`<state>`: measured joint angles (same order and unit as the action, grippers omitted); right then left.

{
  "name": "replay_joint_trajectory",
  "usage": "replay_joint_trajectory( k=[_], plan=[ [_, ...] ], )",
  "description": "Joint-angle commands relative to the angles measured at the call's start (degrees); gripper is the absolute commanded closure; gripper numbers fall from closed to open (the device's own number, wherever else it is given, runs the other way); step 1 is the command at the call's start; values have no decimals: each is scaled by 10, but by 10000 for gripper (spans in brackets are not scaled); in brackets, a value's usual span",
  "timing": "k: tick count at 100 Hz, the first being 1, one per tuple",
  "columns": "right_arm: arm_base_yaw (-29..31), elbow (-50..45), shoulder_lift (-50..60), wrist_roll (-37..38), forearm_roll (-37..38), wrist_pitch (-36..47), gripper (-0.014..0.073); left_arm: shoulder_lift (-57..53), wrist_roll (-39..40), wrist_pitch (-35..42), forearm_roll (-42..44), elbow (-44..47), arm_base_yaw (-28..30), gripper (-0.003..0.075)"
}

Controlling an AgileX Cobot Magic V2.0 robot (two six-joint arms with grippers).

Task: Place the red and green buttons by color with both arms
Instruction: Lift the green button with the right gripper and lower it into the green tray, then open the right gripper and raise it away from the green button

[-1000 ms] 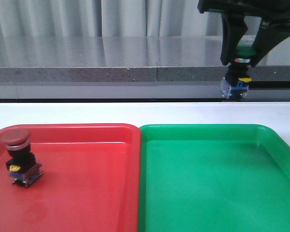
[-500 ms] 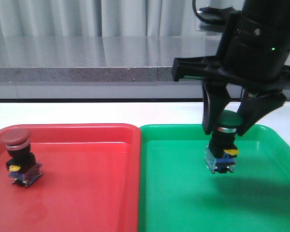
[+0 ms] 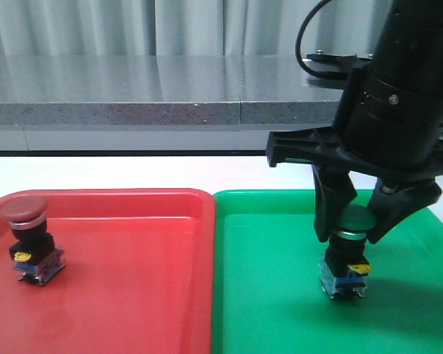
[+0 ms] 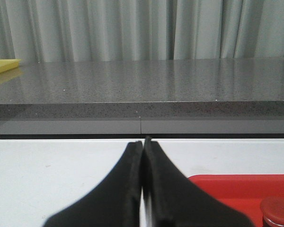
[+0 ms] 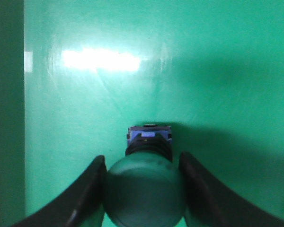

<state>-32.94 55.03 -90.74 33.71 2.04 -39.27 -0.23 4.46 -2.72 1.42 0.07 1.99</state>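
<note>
My right gripper should open now, because the button's bluish base (image 3: 343, 283) is on or over the bottom of the green tray (image 3: 280, 295).
My right gripper (image 3: 351, 234) is shut on the green button (image 3: 345, 258), its fingers on either side of the green cap. The button stands upright, with its bluish base on or just above the floor of the green tray (image 3: 266, 295). In the right wrist view the cap (image 5: 144, 191) fills the gap between the fingers of the gripper (image 5: 142, 160). The red button (image 3: 31, 240) stands upright at the left of the red tray (image 3: 133, 295). My left gripper (image 4: 143, 142) is shut and empty over the white table; it is out of the front view.
The red and green trays lie side by side on the white table (image 3: 133, 173). A grey stone ledge (image 3: 133, 110) and curtains run along the back. The left wrist view shows a corner of the red tray (image 4: 227, 182) and the red cap (image 4: 277, 211).
My right gripper has come down and towards the front with the green button, from above the table's far edge into the green tray. The red button has not moved.
</note>
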Motion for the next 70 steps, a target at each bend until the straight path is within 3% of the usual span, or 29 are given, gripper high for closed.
replay_joint_trajectory(
  k=[1, 27, 34, 51, 70],
  plan=[
    [0, 11, 19, 1, 8, 16, 302, -19, 0, 46, -6, 7, 0, 741],
    [0, 11, 10, 1, 8, 14, 281, -19, 0, 46, -6, 7, 0, 741],
    [0, 11, 10, 1, 8, 16, 209, -19, 0, 46, -6, 7, 0, 741],
    [0, 11, 10, 0, 8, 20, -66, -19, 0, 46, -6, 7, 0, 741],
    [0, 11, 10, 0, 8, 26, -59, -19, 0, 46, -6, 7, 0, 741]
  ],
)
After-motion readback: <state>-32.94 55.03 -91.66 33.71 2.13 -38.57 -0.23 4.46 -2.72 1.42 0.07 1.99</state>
